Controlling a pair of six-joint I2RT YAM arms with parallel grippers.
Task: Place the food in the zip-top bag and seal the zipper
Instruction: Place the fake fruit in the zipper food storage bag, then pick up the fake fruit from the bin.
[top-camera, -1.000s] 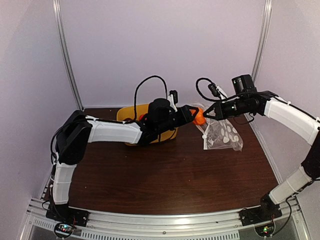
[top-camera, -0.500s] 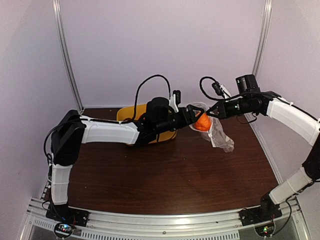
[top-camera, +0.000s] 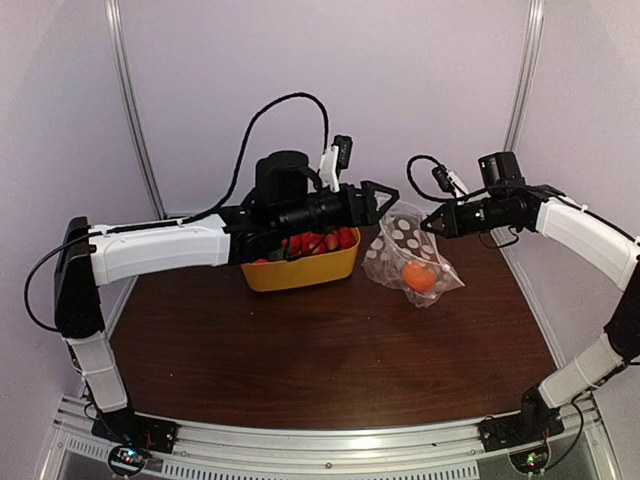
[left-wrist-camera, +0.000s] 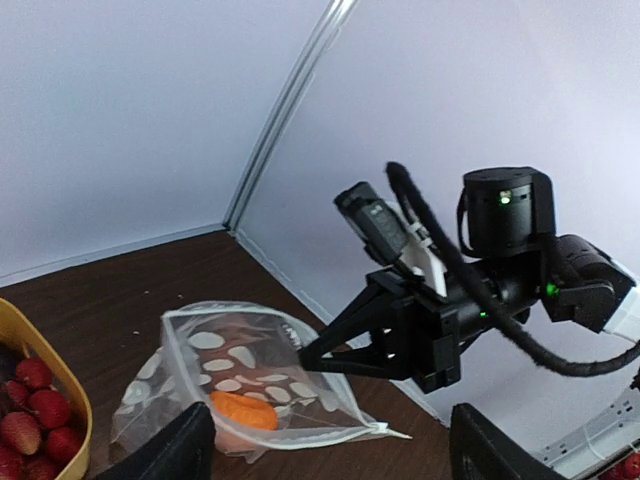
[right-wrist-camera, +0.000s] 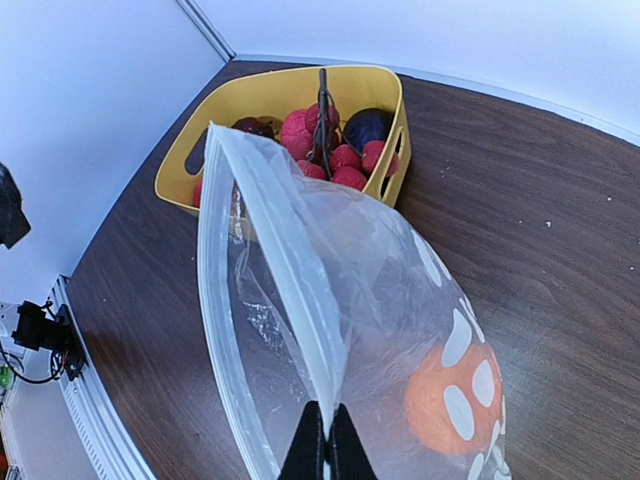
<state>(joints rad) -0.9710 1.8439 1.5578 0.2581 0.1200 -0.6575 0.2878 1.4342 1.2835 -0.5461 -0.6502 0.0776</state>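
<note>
My left gripper needs to grab the red berries next by the dark stem's standing end (top-camera: 324, 237), so the berries are left hanging to go into the zip-top bag (top-camera: 403, 245).
The polka-dot zip-top bag (top-camera: 403, 245) hangs with its mouth open, its bottom on the table. An orange (top-camera: 419, 277) lies inside it, also seen in the left wrist view (left-wrist-camera: 244, 410) and the right wrist view (right-wrist-camera: 455, 400). My right gripper (top-camera: 430, 225) is shut on the bag's mouth edge, pinching the zipper strip (right-wrist-camera: 290, 290) between its fingertips (right-wrist-camera: 325, 447). My left gripper (top-camera: 390, 197) is open and empty, raised just left of the bag's mouth; its spread fingers (left-wrist-camera: 185, 450) frame the bag (left-wrist-camera: 230, 360). More food, red berries (top-camera: 320, 242), sits in the tub.
The yellow tub (top-camera: 300, 272) stands at the back centre, left of the bag, holding red berries (right-wrist-camera: 320, 140) and a dark purple piece (right-wrist-camera: 367, 127). Its rim (left-wrist-camera: 62, 385) shows at the left wrist view's edge. White walls close the back and right.
My left gripper let the orange go into the bag, opened, and drew back left and up. The bag dropped open with the orange at its bottom. The right gripper kept its hold.
</note>
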